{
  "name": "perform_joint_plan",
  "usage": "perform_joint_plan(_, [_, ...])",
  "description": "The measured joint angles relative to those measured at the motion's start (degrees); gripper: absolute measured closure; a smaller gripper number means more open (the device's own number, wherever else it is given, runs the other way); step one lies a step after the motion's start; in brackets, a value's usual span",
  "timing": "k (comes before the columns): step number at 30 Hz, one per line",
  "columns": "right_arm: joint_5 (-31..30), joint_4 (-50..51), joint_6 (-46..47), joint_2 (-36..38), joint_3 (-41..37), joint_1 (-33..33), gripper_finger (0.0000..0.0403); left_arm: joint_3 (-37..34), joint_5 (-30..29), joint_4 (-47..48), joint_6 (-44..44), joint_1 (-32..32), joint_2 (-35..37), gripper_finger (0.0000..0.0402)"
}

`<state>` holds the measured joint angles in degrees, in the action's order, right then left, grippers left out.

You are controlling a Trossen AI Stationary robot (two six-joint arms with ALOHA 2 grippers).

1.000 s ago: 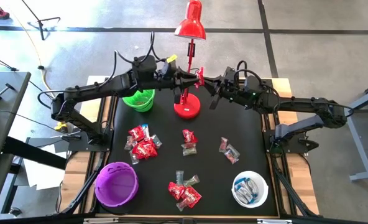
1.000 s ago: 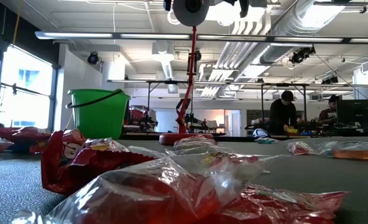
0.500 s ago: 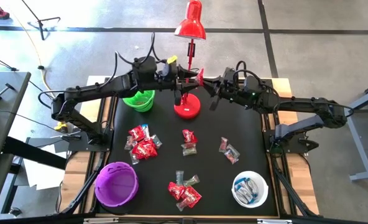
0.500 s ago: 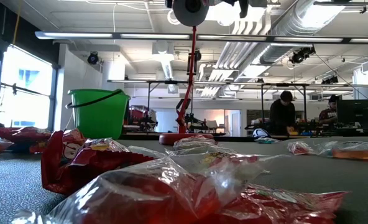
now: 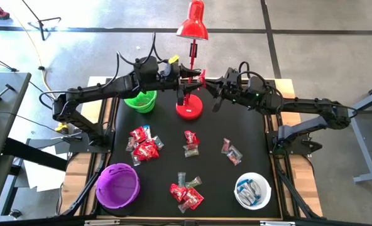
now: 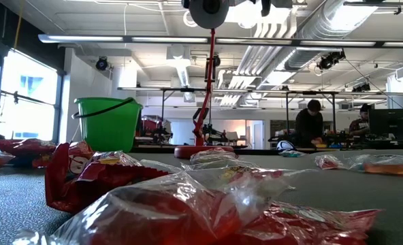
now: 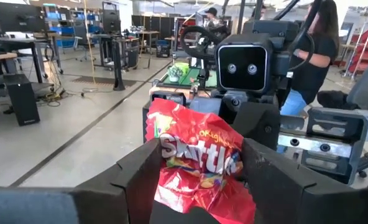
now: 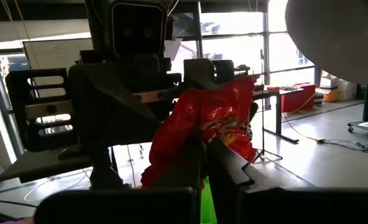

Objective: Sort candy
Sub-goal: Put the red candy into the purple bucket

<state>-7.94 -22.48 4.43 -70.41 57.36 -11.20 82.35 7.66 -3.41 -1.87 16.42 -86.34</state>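
The red Skittles packet should go into the purple bowl [image 5: 117,186], so the left gripper should next grab it by its crinkled body [image 5: 200,77].
A red candy packet [image 5: 202,78] hangs high above the table's far side, beside the red lamp [image 5: 191,28]. My right gripper [image 8: 204,144] is shut on it, reaching in from the table's right. My left gripper [image 7: 199,158] faces it from the left, open, with one finger on each side of the packet [image 7: 196,162]. More candy lies on the black mat in several small heaps [image 5: 143,143] [image 5: 190,143] [image 5: 231,151] [image 5: 186,191]. In the low view, red packets [image 6: 188,204] fill the foreground. My right gripper pinches the red packet's near end [image 8: 193,134] between its two fingers, coming level from the table's right side. The packet is lifted clear and spreads out past the fingertips toward the other arm. Whether my left gripper's open fingers [image 7: 140,171] touch the packet I cannot tell.
A green bowl [image 5: 141,100] stands at the far left of the mat, a purple bowl [image 5: 117,186] at the near left, and a white bowl [image 5: 253,191] holding blue-and-white candy at the near right. The lamp's red base [image 5: 189,108] sits below the grippers.
My left gripper has opened and let go of the red packet. The packet stays in place in my right gripper. Neither arm has shifted.
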Motion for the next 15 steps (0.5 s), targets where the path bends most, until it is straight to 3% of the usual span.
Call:
perform_joint_plan(9, [0.03,0.49,0.02,0.02,-0.02,-0.04,0.0396,0.06,-0.02,-3.02,-1.49,-0.21,-2.33,0.0199])
perform_joint_plan(15, [0.63,0.85,0.04,0.02,-0.02,-0.02,0.0396,0.04,0.55,-2.8,0.13,-0.23,-2.04,0.0245])
